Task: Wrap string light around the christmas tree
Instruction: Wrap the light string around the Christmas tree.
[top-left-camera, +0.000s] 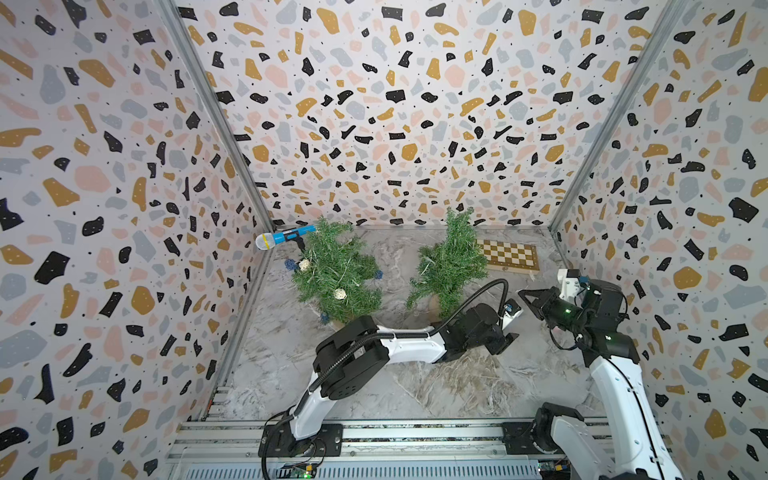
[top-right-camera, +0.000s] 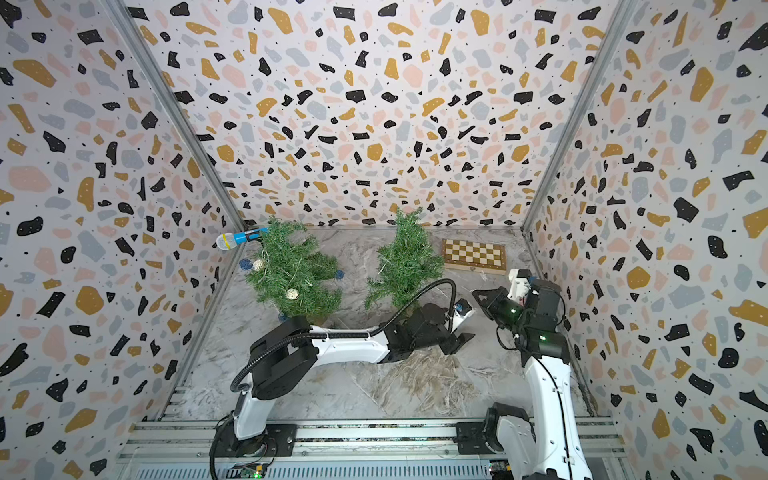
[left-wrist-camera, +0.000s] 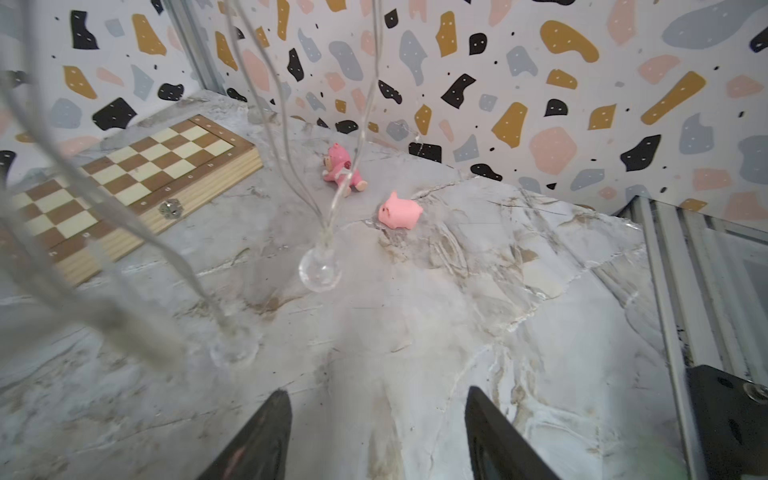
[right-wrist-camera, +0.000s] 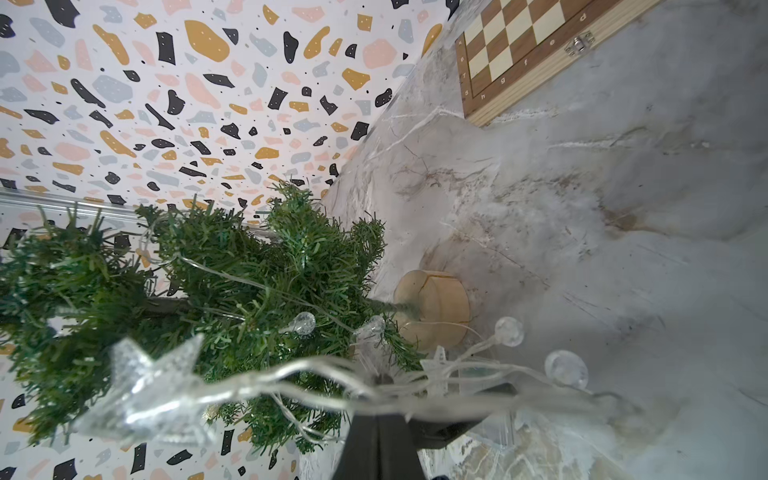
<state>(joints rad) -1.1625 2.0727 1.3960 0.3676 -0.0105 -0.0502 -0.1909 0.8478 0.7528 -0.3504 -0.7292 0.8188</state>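
I will wrap the string light, so next I will grab it with my left gripper by a clear bulb (left-wrist-camera: 320, 272) on its loose strands. The wire stays free to wrap.
Two small green trees stand at the back. The right-hand christmas tree (top-left-camera: 451, 266) on its wooden base (right-wrist-camera: 432, 307) carries the string light (right-wrist-camera: 291, 370), a clear wire with round bulbs and star shapes, looped through its branches. My right gripper (right-wrist-camera: 380, 382) is shut on a bundle of the string light's strands, just right of this tree (right-wrist-camera: 208, 282). In both top views its tip (top-left-camera: 522, 295) (top-right-camera: 476, 294) points left. My left gripper (left-wrist-camera: 376, 415) is open and empty, low over the table (top-left-camera: 508, 338). Loose strands and a clear bulb (left-wrist-camera: 320, 272) hang in front of it.
The left tree (top-left-camera: 336, 274) holds ball ornaments, with a blue toy microphone (top-left-camera: 282, 239) at its top. A wooden chessboard (top-left-camera: 507, 253) lies at the back right. Two pink pig toys (left-wrist-camera: 400, 212) (left-wrist-camera: 343, 172) sit near the right wall.
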